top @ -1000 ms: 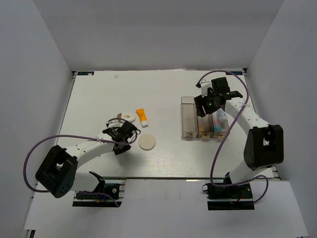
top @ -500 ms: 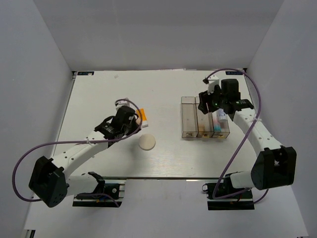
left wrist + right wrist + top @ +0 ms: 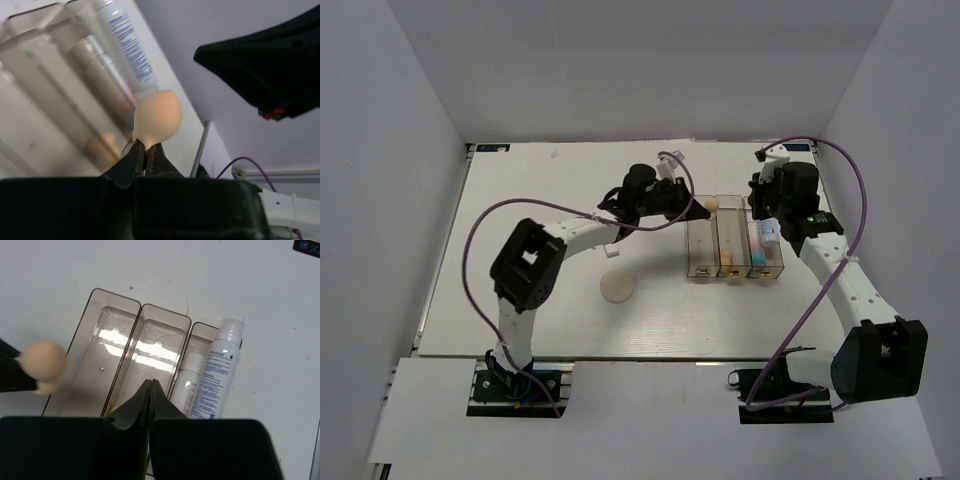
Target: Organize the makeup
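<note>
The sponge is above the empty compartment and would end up there, so I will move it toward the middle one before I open my left gripper.
My left gripper (image 3: 697, 208) is shut on a peach egg-shaped sponge (image 3: 712, 205), held over the far end of the clear organizer's (image 3: 701, 272) left compartment. In the left wrist view the sponge (image 3: 157, 116) sticks up from the closed tips of that gripper (image 3: 146, 146). A second peach sponge (image 3: 729, 270) lies in the middle compartment. The pink-white-blue bottle (image 3: 764, 240) lies in the right one. My right gripper (image 3: 151, 383) is shut and empty, above the organizer (image 3: 116, 296) near the bottle (image 3: 220, 370). The round beige puff (image 3: 617, 288) lies on the table.
The orange tube's white cap (image 3: 613, 250) peeks out under my left arm, which stretches across the table's middle and hides the compact. The right arm's black wrist (image 3: 270, 55) hangs close beside the held sponge. White walls surround the table.
My left arm has swung from the left-middle of the table to the organizer, carrying the sponge. My right gripper has shut and drawn back toward the organizer's far right.
</note>
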Robot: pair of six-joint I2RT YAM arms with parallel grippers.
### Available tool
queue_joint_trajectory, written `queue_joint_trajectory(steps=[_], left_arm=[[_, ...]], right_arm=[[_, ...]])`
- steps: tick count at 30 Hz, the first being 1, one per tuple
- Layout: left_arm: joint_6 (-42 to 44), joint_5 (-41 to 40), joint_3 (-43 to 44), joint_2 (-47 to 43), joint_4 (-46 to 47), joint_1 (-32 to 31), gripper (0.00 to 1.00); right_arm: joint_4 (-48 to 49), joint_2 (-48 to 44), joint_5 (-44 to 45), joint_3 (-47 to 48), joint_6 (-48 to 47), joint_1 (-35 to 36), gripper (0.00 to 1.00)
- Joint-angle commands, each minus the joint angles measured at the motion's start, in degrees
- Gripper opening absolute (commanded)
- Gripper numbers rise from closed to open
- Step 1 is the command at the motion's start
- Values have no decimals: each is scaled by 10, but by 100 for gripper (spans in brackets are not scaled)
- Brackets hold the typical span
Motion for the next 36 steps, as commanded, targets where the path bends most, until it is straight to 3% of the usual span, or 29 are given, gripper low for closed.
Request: queue_joint_trajectory(steps=[1, 5, 8, 19, 24, 26, 27, 29, 33, 36], left_arm=[[-57, 110, 79, 71, 126, -19, 0], [-98, 112, 168, 147, 148, -34, 0], [-97, 93, 212, 187, 107, -55, 3], [-40, -15, 226, 189, -59, -68, 15], [-22, -49, 231, 185, -114, -68, 31], [-19, -51, 242, 187, -140, -68, 38], [-18, -53, 246, 190, -146, -68, 47], [-14, -55, 261, 194, -158, -68, 51], [-13, -59, 265, 189, -158, -68, 60], [-13, -61, 265, 181, -157, -68, 62]], right_arm=[[41, -26, 24, -10, 17, -9, 0], [44, -37, 25, -21, 18, -18, 0], [46, -45, 22, -26, 18, -21, 0], [46, -48, 5, -36, 18, -29, 0], [47, -44, -3, -31, 18, -29, 1], [46, -44, -7, -30, 17, -31, 7], [46, -44, -10, -30, 16, -30, 16], [46, -43, -16, -30, 15, -29, 24], [44, -46, -22, -30, 15, -30, 26], [44, -47, -25, -30, 13, -30, 27]])
